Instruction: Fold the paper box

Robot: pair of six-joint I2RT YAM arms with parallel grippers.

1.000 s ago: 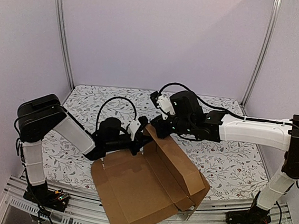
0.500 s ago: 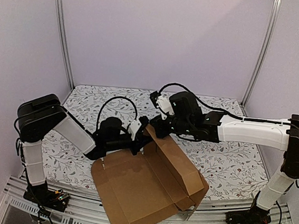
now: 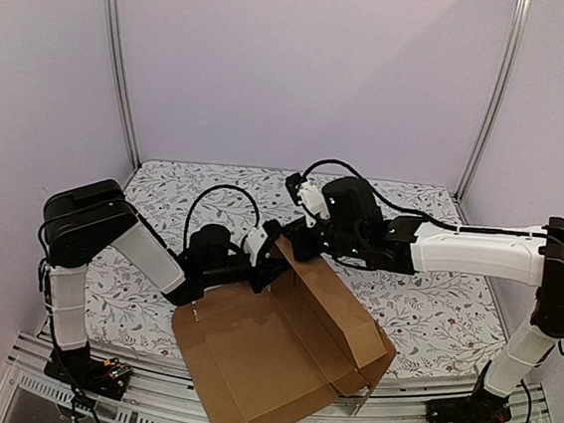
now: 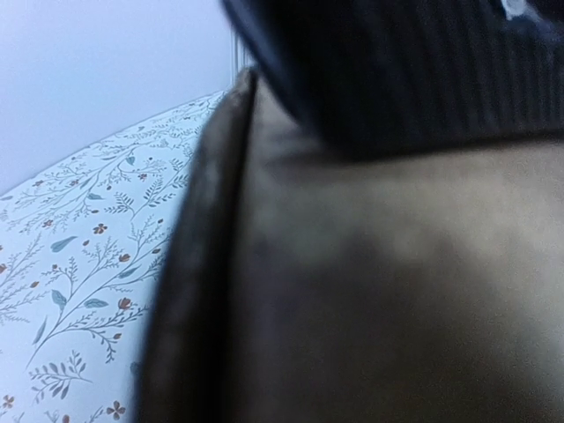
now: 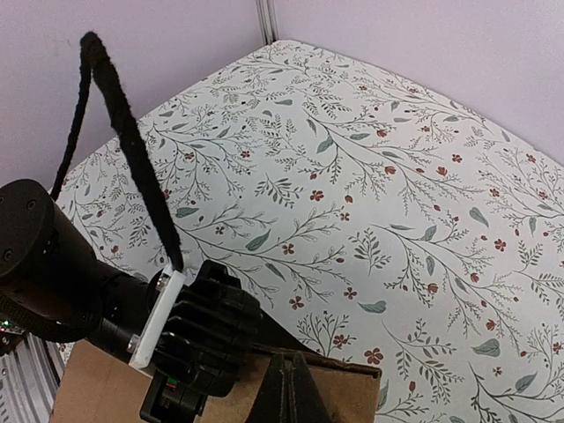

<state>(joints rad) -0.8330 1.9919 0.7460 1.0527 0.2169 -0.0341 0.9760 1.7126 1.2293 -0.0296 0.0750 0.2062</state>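
Observation:
I will grab the standing panel by its far corner [image 3: 283,247] with my left gripper next, so the panel's other end stays free for my right gripper to fold.
The paper box [image 3: 258,359] is a brown cardboard sheet lying flat at the table's near middle, with one long panel standing up slanted on its right. At that panel's far top corner both grippers meet. My right gripper [image 3: 296,243] comes in from the right. In the right wrist view its fingertips [image 5: 291,388] are pressed together against the flap's top edge [image 5: 352,392]. My left gripper [image 3: 261,253] reaches the same corner from the left, and its black body [image 5: 198,339] sits against the flap. Blurred cardboard [image 4: 397,291] fills the right and lower part of the left wrist view and hides its fingers.
A floral cloth [image 3: 164,190] covers the table. Metal posts [image 3: 117,56] stand at the back corners against purple walls. A slotted rail [image 3: 143,413] runs along the near edge. A black cable [image 5: 123,132] loops up from the left wrist.
The left arm's shoulder and elbow have shifted slightly to the right. The right arm and the raised panel have barely moved.

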